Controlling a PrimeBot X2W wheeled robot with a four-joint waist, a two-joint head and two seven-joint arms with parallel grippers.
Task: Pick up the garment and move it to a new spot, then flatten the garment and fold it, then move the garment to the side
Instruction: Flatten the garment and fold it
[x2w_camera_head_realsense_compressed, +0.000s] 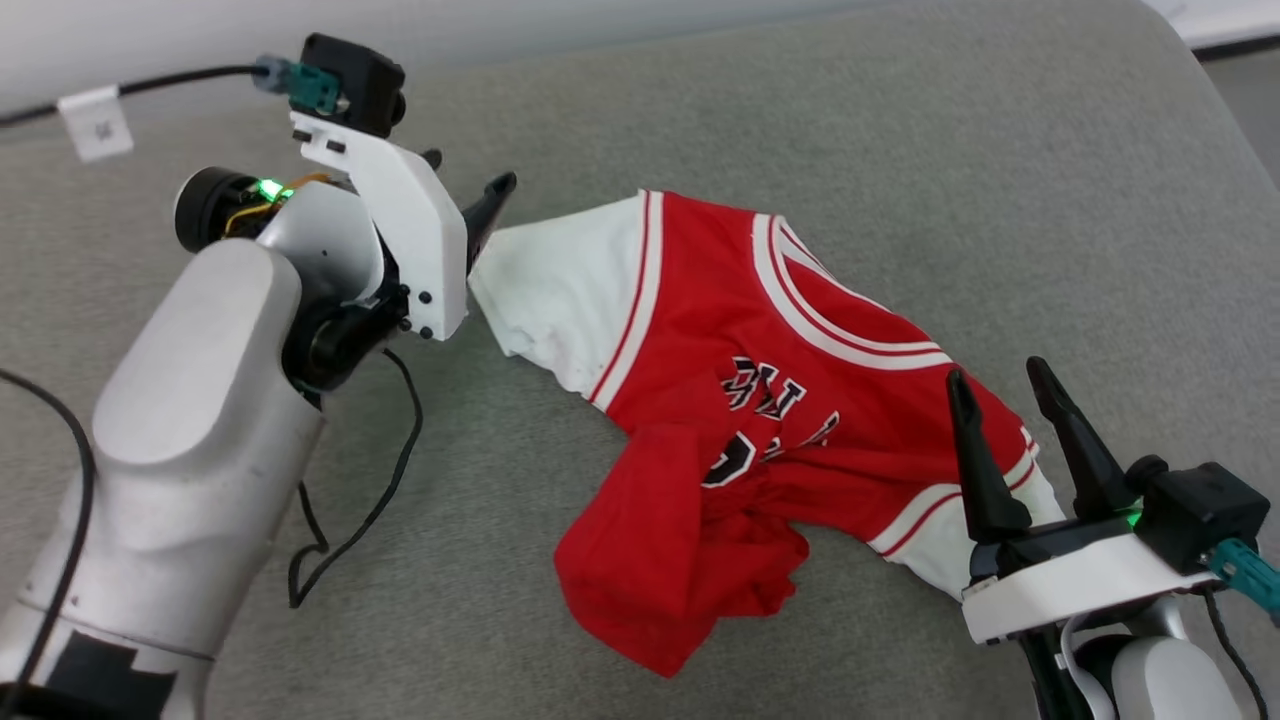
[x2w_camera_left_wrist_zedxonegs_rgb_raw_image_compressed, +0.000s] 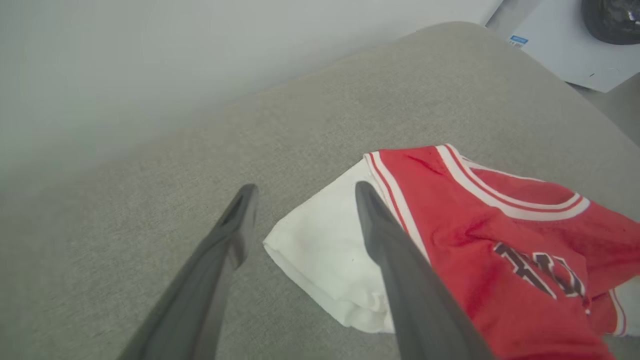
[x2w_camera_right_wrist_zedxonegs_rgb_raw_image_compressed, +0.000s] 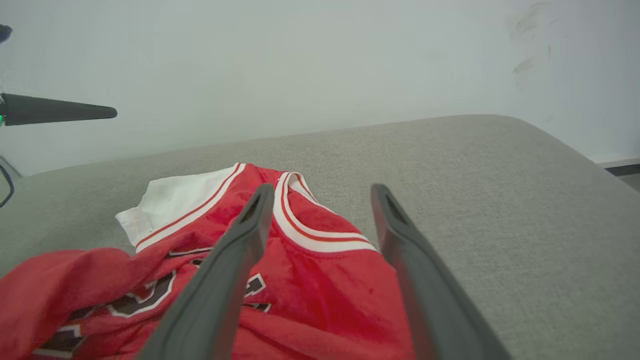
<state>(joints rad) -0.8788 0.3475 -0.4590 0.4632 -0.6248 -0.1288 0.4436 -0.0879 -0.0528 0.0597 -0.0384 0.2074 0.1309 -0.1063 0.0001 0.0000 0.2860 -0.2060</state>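
My left gripper pinches the white sleeve by its hem corner (x2w_camera_head_realsense_compressed: 482, 271) next, which sticks out, since the garment's red body (x2w_camera_head_realsense_compressed: 678, 540) lies bunched and slack.
The garment (x2w_camera_head_realsense_compressed: 720, 330), a red jersey with white sleeves and black lettering, lies crumpled on the grey cushion (x2w_camera_head_realsense_compressed: 900, 130), its lower hem bunched toward me. My left gripper (x2w_camera_head_realsense_compressed: 468, 172) is open at the upper left, fingers pointing at the end of one white sleeve (x2w_camera_head_realsense_compressed: 560, 290). In the left wrist view that sleeve (x2w_camera_left_wrist_zedxonegs_rgb_raw_image_compressed: 325, 250) lies below the left gripper (x2w_camera_left_wrist_zedxonegs_rgb_raw_image_compressed: 305, 190), its edge between the spread fingers. My right gripper (x2w_camera_head_realsense_compressed: 1000, 378) is open over the garment's other shoulder. In the right wrist view the right gripper (x2w_camera_right_wrist_zedxonegs_rgb_raw_image_compressed: 322, 190) straddles the striped collar of the garment (x2w_camera_right_wrist_zedxonegs_rgb_raw_image_compressed: 320, 270). Neither holds anything.
A pale wall (x2w_camera_right_wrist_zedxonegs_rgb_raw_image_compressed: 300, 60) runs behind the cushion. A black cable (x2w_camera_head_realsense_compressed: 390, 480) hangs from my left arm onto the cushion, and a white tag (x2w_camera_head_realsense_compressed: 95, 125) sits on another cable at the back left. The cushion's rounded right edge (x2w_camera_head_realsense_compressed: 1230, 120) drops to the floor.
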